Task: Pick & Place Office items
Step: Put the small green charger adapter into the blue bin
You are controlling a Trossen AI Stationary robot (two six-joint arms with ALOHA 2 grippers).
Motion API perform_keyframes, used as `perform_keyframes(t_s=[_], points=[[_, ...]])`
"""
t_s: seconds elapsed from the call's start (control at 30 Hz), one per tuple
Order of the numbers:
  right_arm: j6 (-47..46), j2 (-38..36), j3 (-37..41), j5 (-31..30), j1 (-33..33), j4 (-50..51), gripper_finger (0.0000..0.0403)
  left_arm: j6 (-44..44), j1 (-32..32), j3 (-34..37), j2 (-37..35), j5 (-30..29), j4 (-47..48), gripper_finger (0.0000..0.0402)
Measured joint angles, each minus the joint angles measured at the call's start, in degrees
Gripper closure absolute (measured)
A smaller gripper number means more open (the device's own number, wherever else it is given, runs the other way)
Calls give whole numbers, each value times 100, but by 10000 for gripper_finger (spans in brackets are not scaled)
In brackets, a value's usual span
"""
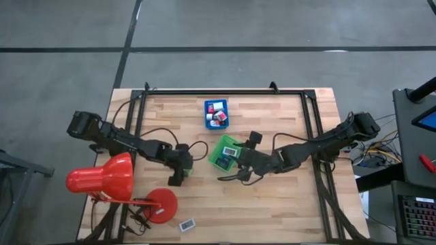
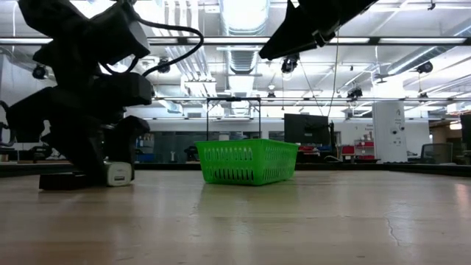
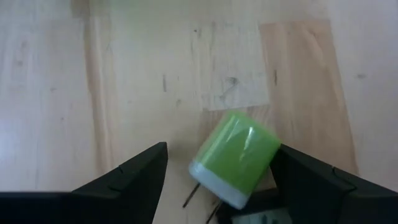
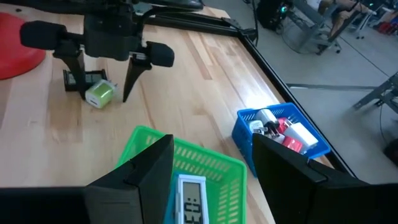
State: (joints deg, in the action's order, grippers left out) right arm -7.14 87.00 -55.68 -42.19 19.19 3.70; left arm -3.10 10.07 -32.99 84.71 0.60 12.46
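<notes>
My left gripper closes now, since the piece lies between my gripper's low fingers. Closing now would catch the green-and-white piece (image 3: 235, 158).
My left gripper (image 3: 222, 149) is open and low over the table, its fingers on either side of a small green-and-white piece (image 3: 235, 158) that lies tilted on the wood. The right wrist view shows that gripper (image 4: 104, 93) astride the piece (image 4: 99, 94), with a dark flat item (image 4: 78, 81) just behind it. My right gripper (image 4: 211, 165) is open and hovers above the green tray (image 4: 205, 163), where a white piece with a display (image 4: 189, 196) lies. From above, the left gripper (image 1: 178, 171) is left of the green tray (image 1: 219, 151) and the right gripper (image 1: 235, 171) is at its right side. My left gripper has one finger (image 3: 305, 177) right against the green end of the piece (image 3: 268, 144), the other finger standing apart from it; I cannot tell whether that finger touches it. The piece lies on the table.
A blue tray (image 1: 216, 114) with white and red pieces sits near the far edge. The red desk lamp (image 1: 102, 178) and its round base (image 1: 160, 204) stand at the near left. One small flat piece (image 1: 187, 223) lies by the near edge. Bare wood stretches to the near right.
</notes>
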Motion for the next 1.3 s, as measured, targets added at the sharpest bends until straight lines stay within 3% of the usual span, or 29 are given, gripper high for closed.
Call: perform_keyframes(t_s=[0.43, 0.77, 1.3], points=[[-21, 2, 0, 4, 8, -10, 191, 293, 19, 11, -31, -63, -45, 129], [-31, 7, 0, 9, 8, -11, 191, 359, 21, 33, -35, -63, -54, 271], [-343, 11, 190, 15, 6, -33, 191, 520, 22, 33, -35, -360, -79, 271]])
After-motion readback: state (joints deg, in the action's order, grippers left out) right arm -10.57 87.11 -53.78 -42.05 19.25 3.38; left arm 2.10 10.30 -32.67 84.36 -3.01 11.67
